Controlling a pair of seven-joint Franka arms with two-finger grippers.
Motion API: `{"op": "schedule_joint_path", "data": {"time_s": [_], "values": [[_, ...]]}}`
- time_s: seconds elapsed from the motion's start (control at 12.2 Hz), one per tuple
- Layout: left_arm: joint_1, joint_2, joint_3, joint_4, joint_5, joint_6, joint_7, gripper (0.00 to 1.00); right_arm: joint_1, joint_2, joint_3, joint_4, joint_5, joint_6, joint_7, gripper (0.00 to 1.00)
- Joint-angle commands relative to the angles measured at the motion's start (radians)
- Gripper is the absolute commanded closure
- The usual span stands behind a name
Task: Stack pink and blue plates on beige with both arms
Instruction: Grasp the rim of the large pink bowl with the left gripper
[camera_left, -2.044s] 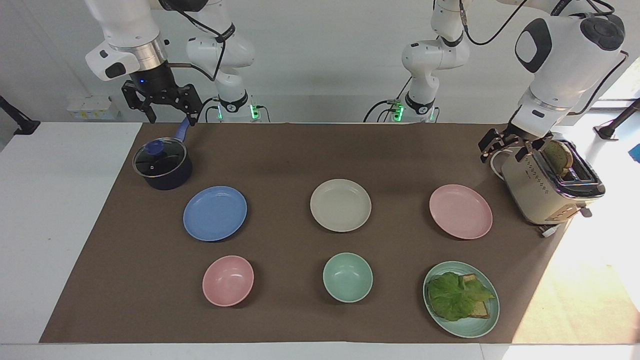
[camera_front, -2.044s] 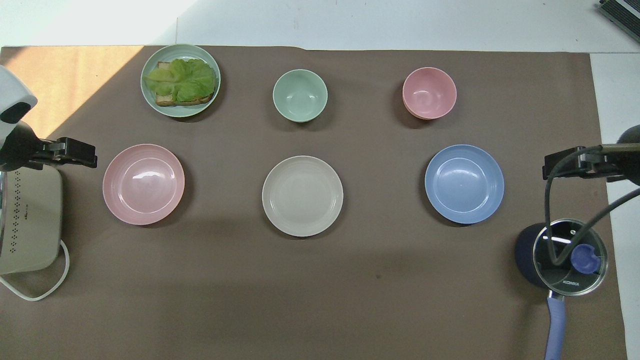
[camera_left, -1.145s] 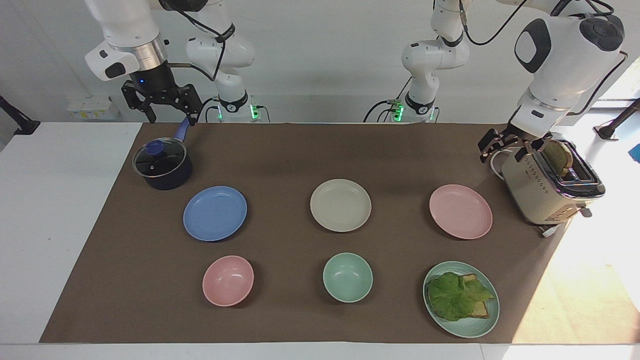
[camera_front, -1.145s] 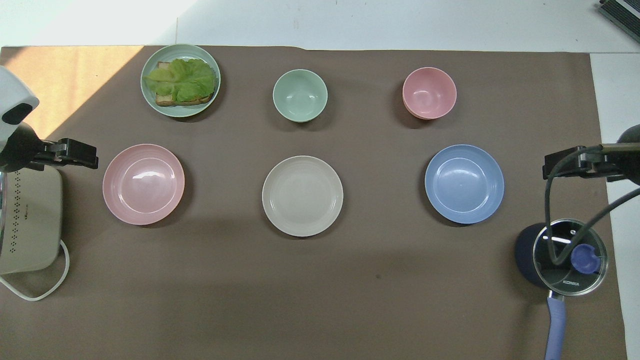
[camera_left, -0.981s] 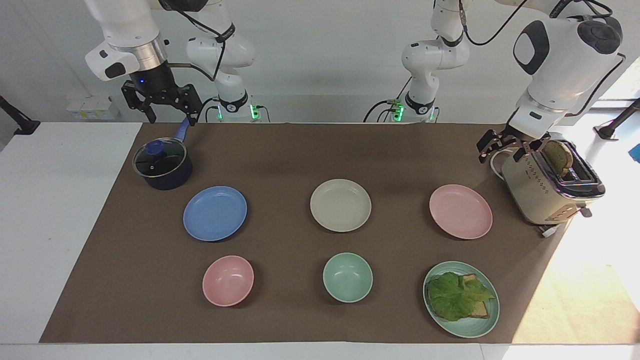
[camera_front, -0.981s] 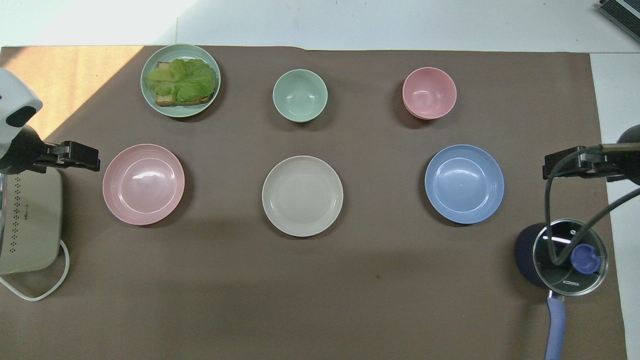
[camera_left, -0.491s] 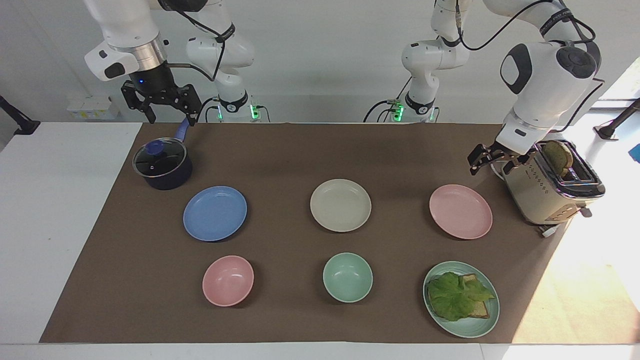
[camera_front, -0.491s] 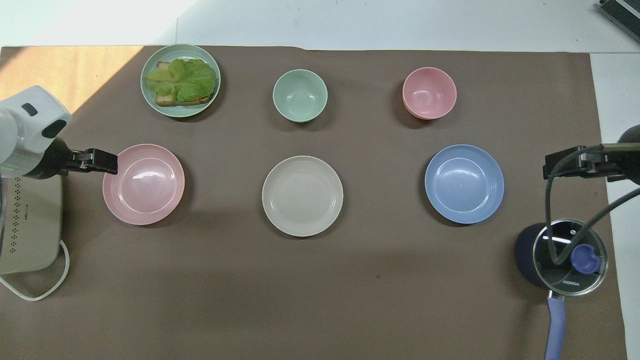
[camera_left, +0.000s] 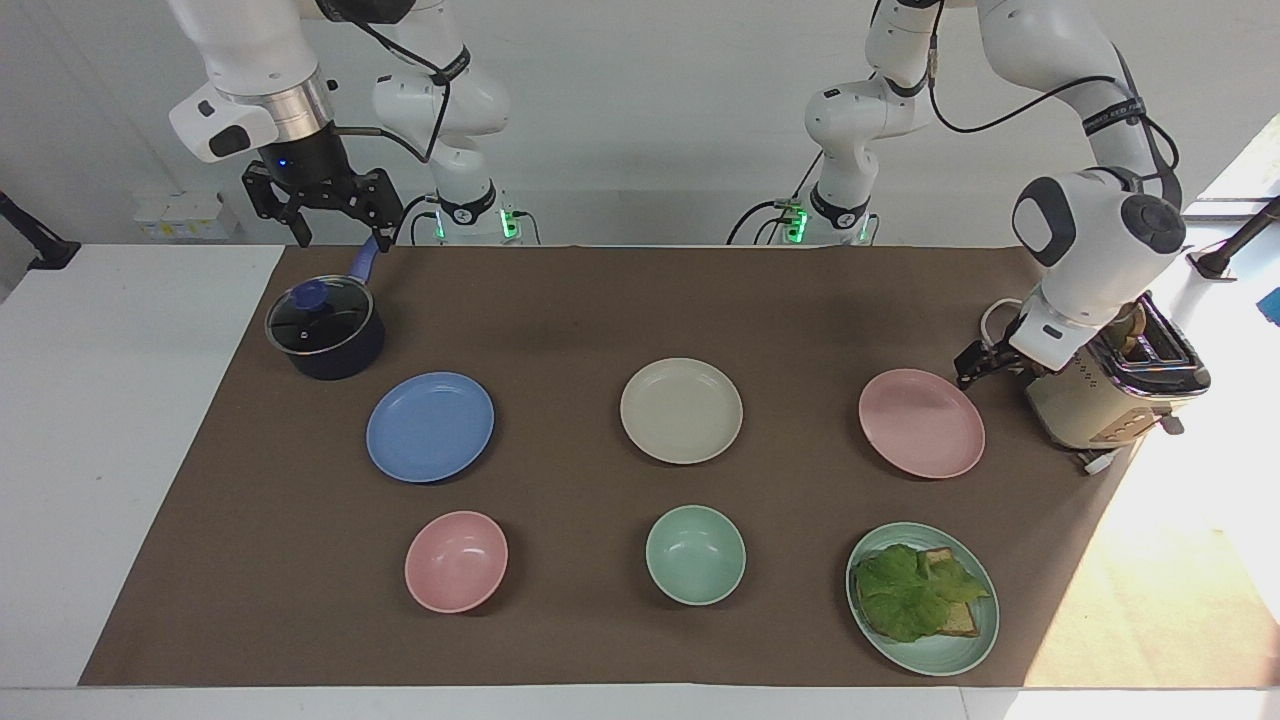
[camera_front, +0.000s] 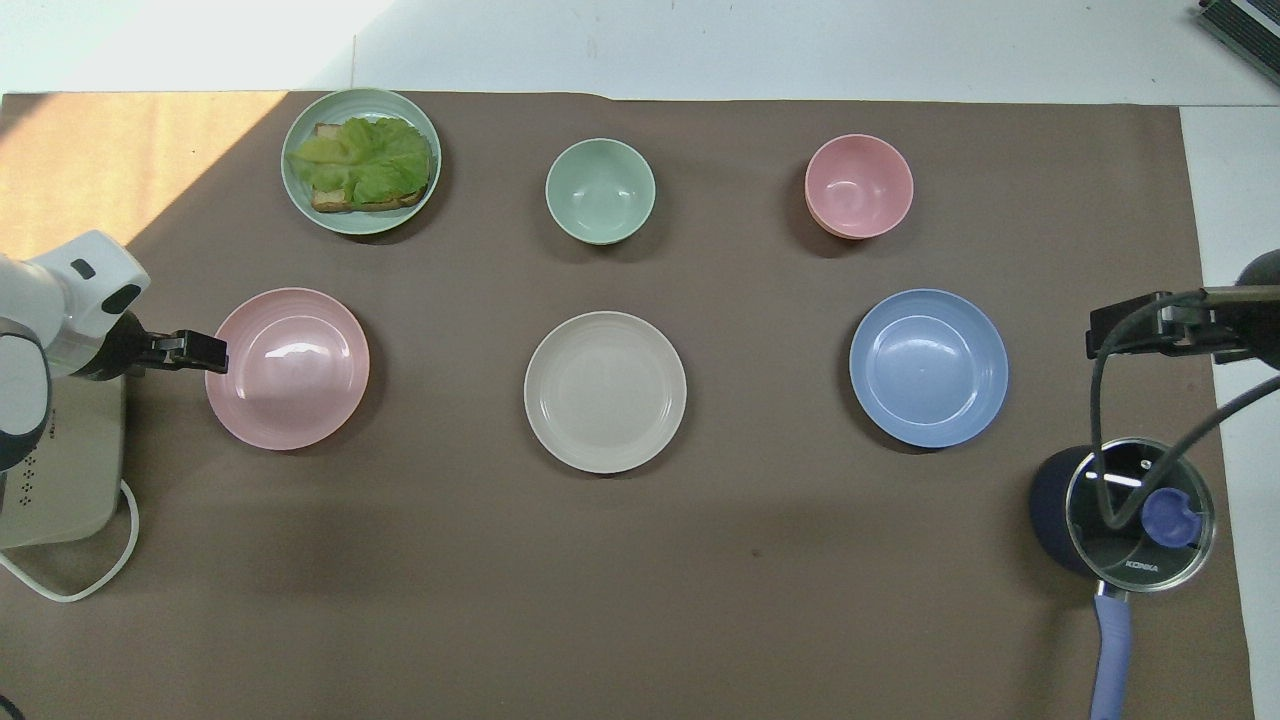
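My left gripper should next take hold of the pink plate by its rim (camera_front: 212, 385) so it can stack the plate on the beige plate (camera_front: 605, 392).
The pink plate (camera_left: 921, 423) (camera_front: 287, 368) lies toward the left arm's end of the brown mat. The beige plate (camera_left: 681, 410) (camera_front: 605, 392) is in the middle and the blue plate (camera_left: 430, 427) (camera_front: 929, 368) toward the right arm's end, all three in one row and apart. My left gripper (camera_left: 972, 365) (camera_front: 205, 351) is open and low at the pink plate's rim, on the toaster's side; I cannot tell whether it touches. My right gripper (camera_left: 340, 225) (camera_front: 1130, 330) hangs open and empty, high up beyond the pot on the side away from its handle, waiting.
A toaster (camera_left: 1110, 385) with bread in it stands right beside the left gripper. A lidded dark pot (camera_left: 325, 330) sits lower than the right gripper. Farther from the robots stand a pink bowl (camera_left: 456, 561), a mint bowl (camera_left: 695, 554) and a green plate (camera_left: 950, 655) with lettuce on bread.
The left arm has swung down from above the toaster, bringing its gripper to the pink plate's rim. The right arm and all the dishes have stayed put.
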Motion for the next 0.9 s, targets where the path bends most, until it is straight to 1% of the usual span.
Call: {"op": "schedule_joint_path", "data": {"time_s": [0.0,0.16,0.41,0.49,0.57,0.65,0.74,0.82], "values": [[0.031,0.019,-0.005,-0.054,-0.014,0.099,0.004,0.00,-0.016,0.005,0.009,0.013,0.005,-0.015,-0.006,0.00],[0.037,0.038,-0.005,-0.073,-0.015,0.113,-0.005,0.00,-0.019,0.003,0.009,0.010,0.005,-0.015,-0.006,0.00],[0.032,0.027,-0.005,-0.106,-0.015,0.098,-0.018,0.00,-0.019,0.002,0.009,0.007,0.005,-0.015,-0.006,0.00],[0.028,0.027,-0.007,-0.107,-0.015,0.093,-0.024,0.15,-0.019,0.000,0.009,0.004,0.005,-0.015,-0.006,0.00],[0.023,0.029,-0.005,-0.100,-0.015,0.076,-0.044,0.70,-0.019,-0.001,0.009,0.003,0.005,-0.015,-0.006,0.00],[0.025,0.029,-0.005,-0.100,-0.015,0.073,-0.045,0.96,-0.019,-0.001,0.009,0.003,0.005,-0.015,-0.006,0.00],[0.025,0.029,-0.005,-0.100,-0.015,0.071,-0.047,1.00,-0.021,-0.001,0.009,0.003,0.005,-0.015,-0.006,0.00],[0.023,0.029,-0.005,-0.100,-0.015,0.070,-0.047,1.00,-0.019,-0.001,0.009,0.003,0.005,-0.015,-0.006,0.00]]}}
